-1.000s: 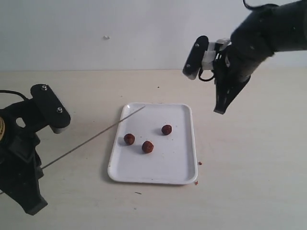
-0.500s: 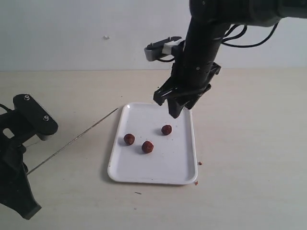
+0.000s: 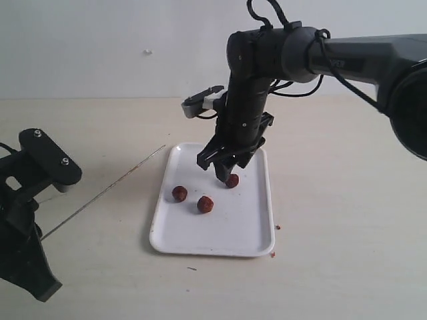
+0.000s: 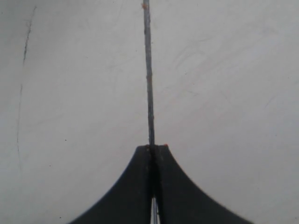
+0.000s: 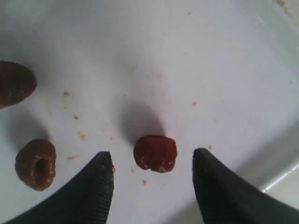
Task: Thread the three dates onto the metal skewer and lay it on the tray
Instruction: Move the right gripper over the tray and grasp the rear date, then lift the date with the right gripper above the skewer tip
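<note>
The back date should be grabbed next by its rounded sides with my right gripper. The date's ends then stay free for the metal skewer (image 3: 100,194).
The white tray (image 3: 235,230) lies mid-table with the three dates on it: one (image 3: 179,193) at the left, one (image 3: 205,204) in the middle, one (image 3: 231,180) further back. My right gripper (image 3: 225,175) is lowered over the back date and open. In the right wrist view that date (image 5: 155,152) sits between the spread fingertips (image 5: 104,161) without touching them, and the other two dates (image 5: 36,164) (image 5: 14,84) lie off to one side. My left gripper (image 4: 152,147) is shut on the metal skewer (image 4: 148,74). The skewer (image 3: 100,194) slants towards the tray's back left corner, its tip just short of the rim.
Reddish crumbs (image 3: 277,227) lie on the pale wooden table by the tray's right front corner. Small crumbs speckle the tray floor (image 5: 210,56). A dark speck (image 3: 192,269) lies in front of the tray. A plain wall runs along the back.
My right arm swung in from the back right and came down over the tray onto the back date. The left gripper drew the skewer leftward, taking its tip off the tray.
</note>
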`<state>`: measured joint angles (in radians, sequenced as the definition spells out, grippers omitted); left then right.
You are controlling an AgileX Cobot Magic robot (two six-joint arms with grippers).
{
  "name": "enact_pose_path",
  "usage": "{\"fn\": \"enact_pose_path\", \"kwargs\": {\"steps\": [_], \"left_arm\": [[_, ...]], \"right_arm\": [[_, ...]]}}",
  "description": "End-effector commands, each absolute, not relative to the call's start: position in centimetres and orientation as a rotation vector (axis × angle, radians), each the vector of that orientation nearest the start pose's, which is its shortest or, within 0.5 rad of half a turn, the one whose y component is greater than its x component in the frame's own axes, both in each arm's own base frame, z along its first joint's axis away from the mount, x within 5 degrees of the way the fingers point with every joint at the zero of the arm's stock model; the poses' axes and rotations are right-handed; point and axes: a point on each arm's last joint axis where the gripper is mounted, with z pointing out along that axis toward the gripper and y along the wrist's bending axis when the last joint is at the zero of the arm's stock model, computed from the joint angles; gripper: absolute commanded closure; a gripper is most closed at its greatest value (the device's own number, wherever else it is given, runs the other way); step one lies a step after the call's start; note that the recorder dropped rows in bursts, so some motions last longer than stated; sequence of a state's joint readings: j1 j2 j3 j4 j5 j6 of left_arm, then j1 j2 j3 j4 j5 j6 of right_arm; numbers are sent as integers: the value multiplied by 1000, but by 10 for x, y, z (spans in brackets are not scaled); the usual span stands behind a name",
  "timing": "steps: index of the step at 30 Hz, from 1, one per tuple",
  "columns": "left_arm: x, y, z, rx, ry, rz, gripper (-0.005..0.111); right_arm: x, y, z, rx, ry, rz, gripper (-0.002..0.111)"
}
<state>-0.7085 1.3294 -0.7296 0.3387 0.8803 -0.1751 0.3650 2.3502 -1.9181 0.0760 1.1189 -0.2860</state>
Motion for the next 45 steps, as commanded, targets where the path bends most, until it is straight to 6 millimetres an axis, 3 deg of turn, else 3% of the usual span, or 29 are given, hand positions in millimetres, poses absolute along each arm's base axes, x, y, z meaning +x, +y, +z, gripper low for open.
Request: {"fn": "enact_pose_path", "kwargs": {"steps": [1,11,21,31,37,40,45], "left_arm": [[180,-123,217,996,2660,249,107],[181,-124,218,995,2651,240,107],[181,-124,218,995,2651,240,107],[181,-124,218,996,2648,240,107],[181,-124,218,996,2648,240,107],[181,-124,218,974,2656,237,107],[181,-124,218,794,2705,195,107]], "right_arm": [[450,176,132,-975,2869,85,57],[454,177,127,-973,2841,72,57],[452,177,108,-984,2893,71,57],[451,176,108,-985,2907,71,85],[450,175,107,-994,2918,62,86],[450,175,113,-957,2921,59,86],[459,171,143,-803,2875,-36,85]]}}
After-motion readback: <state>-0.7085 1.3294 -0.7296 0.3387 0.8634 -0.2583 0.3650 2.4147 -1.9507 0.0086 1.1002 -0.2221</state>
